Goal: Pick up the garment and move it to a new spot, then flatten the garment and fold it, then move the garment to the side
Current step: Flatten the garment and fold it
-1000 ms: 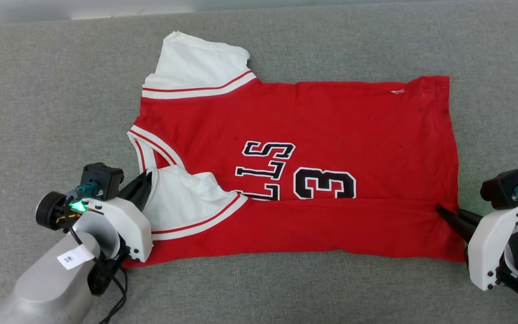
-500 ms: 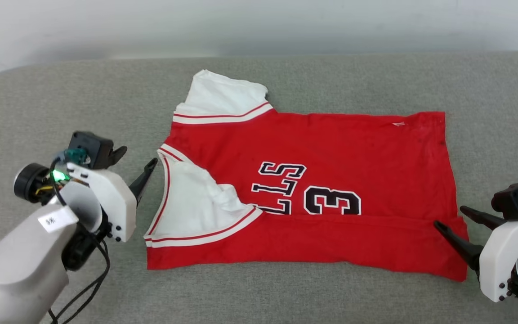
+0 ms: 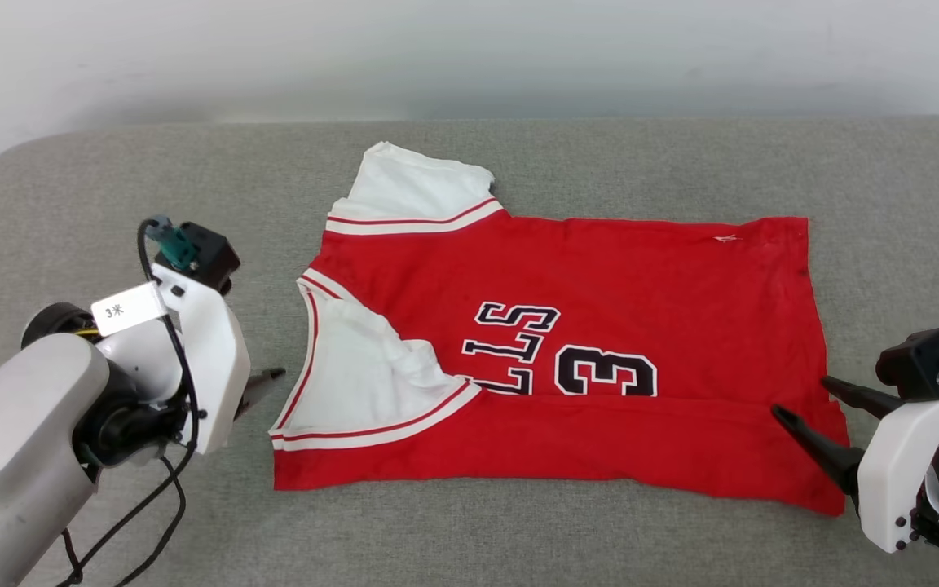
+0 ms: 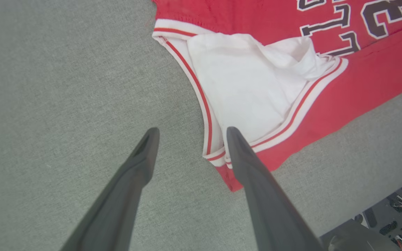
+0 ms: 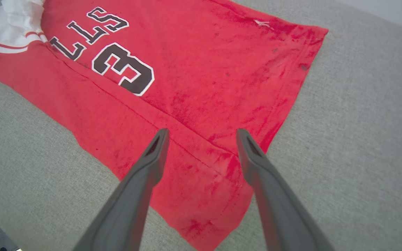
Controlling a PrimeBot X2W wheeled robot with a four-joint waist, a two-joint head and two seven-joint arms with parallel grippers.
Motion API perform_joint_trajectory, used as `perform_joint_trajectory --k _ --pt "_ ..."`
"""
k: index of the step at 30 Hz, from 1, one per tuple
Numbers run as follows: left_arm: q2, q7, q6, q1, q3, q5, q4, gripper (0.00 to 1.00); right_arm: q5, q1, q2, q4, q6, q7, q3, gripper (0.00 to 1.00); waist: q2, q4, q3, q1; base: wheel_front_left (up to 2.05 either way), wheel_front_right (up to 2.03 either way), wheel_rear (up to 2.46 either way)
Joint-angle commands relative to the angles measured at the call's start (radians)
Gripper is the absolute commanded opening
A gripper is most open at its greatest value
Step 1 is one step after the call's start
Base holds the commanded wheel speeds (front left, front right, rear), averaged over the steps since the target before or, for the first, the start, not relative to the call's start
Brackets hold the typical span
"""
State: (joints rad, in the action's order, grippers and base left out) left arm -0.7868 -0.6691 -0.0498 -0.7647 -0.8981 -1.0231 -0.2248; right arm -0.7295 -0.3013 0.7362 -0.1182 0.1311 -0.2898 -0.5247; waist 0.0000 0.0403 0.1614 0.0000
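The red body [image 3: 632, 293] of the garment lies flat on the cushion. My left gripper will therefore grab the garment by the loose corner of its outstretched white sleeve [image 3: 380, 151] next.
The garment [image 3: 600, 293], a red jersey T-shirt with white sleeves and a black "3", lies flat on the grey cushion [image 3: 111, 187], neck to the left and hem to the right. Its near long edge is folded over onto the chest, with the near white sleeve [image 4: 243, 76] lying on top. My left gripper [image 3: 262, 383] hovers open just left of the sleeve corner, its fingers [image 4: 141, 164] apart with nothing between them. My right gripper [image 3: 802, 397] stands open over the folded hem corner [image 5: 201, 195], holding nothing.
A pale wall [image 3: 469, 57] runs behind the cushion's far edge. The cushion's near edge [image 4: 344, 205] drops to a floor with dark equipment [image 4: 396, 216]. Bare grey fabric lies left, right and in front of the shirt. A black cable [image 3: 168, 514] hangs from my left arm.
Both grippers opened and let go of the folded edge. The left one drew back to the left, off the sleeve. The camera rose, so the whole picture shifted.
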Motion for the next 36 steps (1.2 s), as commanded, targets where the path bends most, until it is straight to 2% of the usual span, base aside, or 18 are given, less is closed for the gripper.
perform_joint_trajectory --k 1,9,14,18,19,20,27,34,36 --pt "-0.003 -0.004 0.003 0.003 -0.001 -0.003 0.004 1.00 0.001 0.009 -0.003 0.005 -0.001 -0.002 0.001 1.00 0.0000 -0.005 0.005 0.0000 0.00 0.00 0.00" --pt "0.017 -0.094 0.000 0.059 -0.060 -0.030 -0.035 1.00 -0.004 -0.027 -0.010 0.023 -0.001 -0.035 -0.006 1.00 0.0000 -0.044 0.056 0.0000 0.00 0.00 0.00" --pt "0.047 -0.077 0.001 0.104 -0.097 -0.017 -0.117 1.00 0.003 -0.055 -0.026 0.019 -0.001 -0.040 -0.018 1.00 0.0000 -0.067 0.089 0.0000 0.00 0.00 0.00" --pt "0.074 -0.064 -0.019 0.139 -0.121 -0.021 -0.177 0.99 0.001 -0.071 -0.028 0.014 -0.001 -0.042 -0.028 1.00 0.0000 -0.077 0.093 0.0000 0.00 0.00 0.00" --pt "0.079 -0.057 -0.024 0.142 -0.123 -0.021 -0.181 0.25 -0.003 -0.075 -0.024 0.013 -0.001 -0.044 -0.028 1.00 0.0000 -0.077 0.089 0.0000 0.00 0.00 0.00" --pt "0.082 -0.049 -0.029 0.142 -0.121 -0.022 -0.185 0.00 -0.007 -0.079 -0.017 0.013 -0.001 -0.049 -0.028 1.00 0.0000 -0.077 0.082 0.0000 0.00 0.00 0.00" --pt "0.062 0.028 -0.054 0.117 -0.093 -0.019 -0.176 0.00 -0.029 -0.150 0.066 0.058 -0.001 -0.145 -0.025 1.00 0.0000 -0.065 0.026 0.0000 0.00 0.00 0.00" --pt "0.031 0.056 -0.062 0.091 -0.086 -0.002 -0.107 0.00 -0.104 -0.220 0.169 0.103 -0.001 -0.430 -0.067 1.00 0.0000 -0.048 0.004 0.0000 0.00 0.00 0.00" --pt "0.029 0.056 -0.058 0.089 -0.086 -0.002 -0.088 0.00 -0.130 -0.219 0.173 0.095 -0.001 -0.505 -0.086 1.00 0.0000 -0.042 0.007 0.0000 0.00 0.00 0.00"
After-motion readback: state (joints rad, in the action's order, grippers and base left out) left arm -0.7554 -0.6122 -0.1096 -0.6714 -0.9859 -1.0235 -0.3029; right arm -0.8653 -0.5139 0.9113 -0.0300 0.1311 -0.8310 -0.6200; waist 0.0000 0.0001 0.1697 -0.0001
